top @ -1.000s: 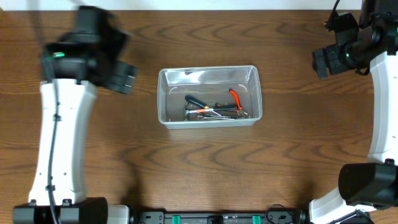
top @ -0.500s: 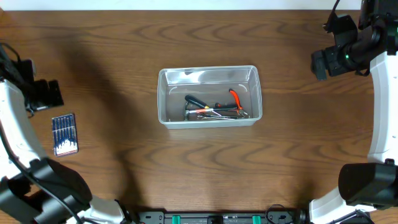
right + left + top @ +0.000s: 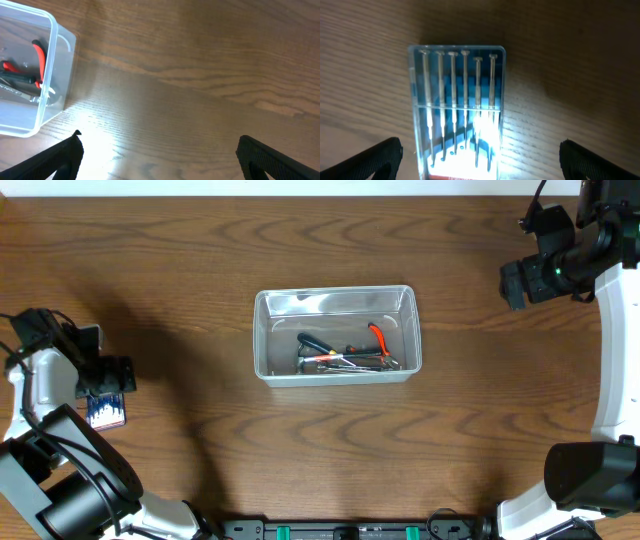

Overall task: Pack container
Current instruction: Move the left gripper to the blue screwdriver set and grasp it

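My left gripper needs to grab the blue case across its long edges next, because the case's flat bottom has to stay free to pack into the container (image 3: 335, 301).
The clear plastic container (image 3: 335, 301) stands in the middle of the table with several hand tools (image 3: 345, 355) in it, among them red-handled pliers. Its corner also shows in the right wrist view (image 3: 30, 125). A small flat blue case of precision screwdrivers (image 3: 457, 110) lies on the table at the far left (image 3: 105, 412). My left gripper (image 3: 477, 160) is open, hanging just above the case with one finger on each side of it. My right gripper (image 3: 160, 155) is open and empty, high at the far right, well away from the container.
The wood table (image 3: 330, 460) runs wide around the container. The right arm's white link (image 3: 615, 350) stands along the right edge, and the left arm's base (image 3: 60, 480) sits at the lower left corner.
My left arm has swung from the upper left down to the far left edge and now covers part of the blue case. The right arm has not moved.
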Tool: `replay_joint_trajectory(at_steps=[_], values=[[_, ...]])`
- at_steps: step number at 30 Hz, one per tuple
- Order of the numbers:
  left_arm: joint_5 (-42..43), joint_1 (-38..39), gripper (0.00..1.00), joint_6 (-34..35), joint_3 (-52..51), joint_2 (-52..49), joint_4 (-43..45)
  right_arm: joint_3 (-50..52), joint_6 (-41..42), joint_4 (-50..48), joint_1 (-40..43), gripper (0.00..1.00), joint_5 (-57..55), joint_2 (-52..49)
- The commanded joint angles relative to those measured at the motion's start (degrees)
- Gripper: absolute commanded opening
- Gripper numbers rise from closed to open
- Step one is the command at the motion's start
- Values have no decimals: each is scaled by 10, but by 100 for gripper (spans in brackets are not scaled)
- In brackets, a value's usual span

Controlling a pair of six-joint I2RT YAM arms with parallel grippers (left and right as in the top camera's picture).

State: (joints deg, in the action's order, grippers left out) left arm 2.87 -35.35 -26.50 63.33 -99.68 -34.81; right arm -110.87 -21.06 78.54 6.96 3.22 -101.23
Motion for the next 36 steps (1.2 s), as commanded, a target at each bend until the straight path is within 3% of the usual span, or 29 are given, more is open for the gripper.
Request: replay_joint_trajectory(at_steps=[1, 25, 36], values=[[5, -12, 98, -24, -16, -3, 19, 3, 9, 4, 1, 99, 6, 0], [31, -37, 99, -52, -19, -86, 43, 3, 9, 19, 1, 99, 6, 0], [-9, -38, 98, -52, -19, -90, 43, 3, 9, 21, 1, 99, 6, 0]])
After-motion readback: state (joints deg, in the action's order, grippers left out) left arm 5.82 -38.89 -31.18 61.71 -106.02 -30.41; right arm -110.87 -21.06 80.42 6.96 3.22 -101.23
